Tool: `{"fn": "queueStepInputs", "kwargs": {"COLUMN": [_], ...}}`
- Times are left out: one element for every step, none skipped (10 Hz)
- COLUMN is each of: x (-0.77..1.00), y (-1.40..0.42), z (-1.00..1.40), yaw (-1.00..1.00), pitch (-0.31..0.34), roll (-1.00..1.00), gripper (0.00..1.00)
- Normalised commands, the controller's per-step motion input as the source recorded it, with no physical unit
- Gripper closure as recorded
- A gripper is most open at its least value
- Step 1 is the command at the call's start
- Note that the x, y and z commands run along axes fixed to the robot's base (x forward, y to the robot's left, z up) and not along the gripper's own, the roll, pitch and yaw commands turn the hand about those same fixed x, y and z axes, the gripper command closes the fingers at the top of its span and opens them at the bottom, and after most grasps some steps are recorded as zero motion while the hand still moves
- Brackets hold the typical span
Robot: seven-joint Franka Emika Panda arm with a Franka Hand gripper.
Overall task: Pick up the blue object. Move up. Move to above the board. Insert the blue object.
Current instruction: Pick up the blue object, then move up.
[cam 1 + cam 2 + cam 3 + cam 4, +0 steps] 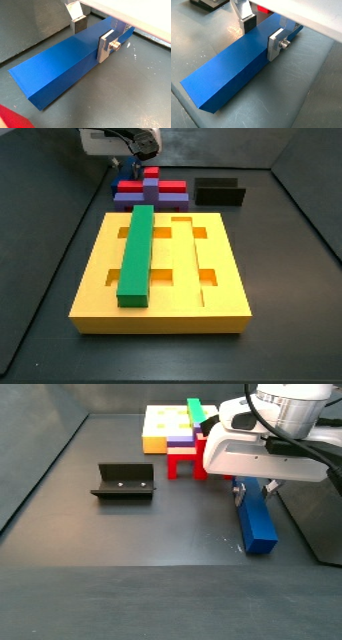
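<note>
The robot's gripper already holds the blue object by its long sides and needs to lift it up and move it above the board next, so that it can insert it.
The blue object (63, 67) is a long dark-blue bar lying flat on the dark floor, seen in both wrist views (231, 75) and in a side view (255, 522). My gripper (93, 34) is lowered over one end of it and is closed on it. One finger (106, 46) stands against the bar's side. The other finger (79, 23) stands against the opposite side, as the wrist view (262, 33) also shows. The board (221, 298) is a large yellow slab with grooves and cut-outs, far from the gripper (130, 166).
A green bar (138, 253) lies in a groove of the board. Purple (150, 196) and red blocks (151, 178) sit behind the board. The black fixture (124, 481) stands on the floor to one side. Dark walls enclose the floor.
</note>
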Motion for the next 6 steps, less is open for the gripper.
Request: {"fn": "queueStepInputs", "kwargs": {"x": [0.0,0.0,0.0,-0.06,-0.1,-0.06], "y": [0.0,0.0,0.0,-0.07,-0.07,-0.02], "z": [0.0,0.0,0.83,0.79,0.62,0.26], "yaw": [0.0,0.0,0.0,-0.01,-0.01,0.0], "pitch": [0.0,0.0,0.0,-0.007,-0.007,-0.012], "roll": [0.0,0.0,0.0,0.0,0.02,0.09], "gripper": [1.0,1.0,1.0,1.0,1.0,1.0]}}
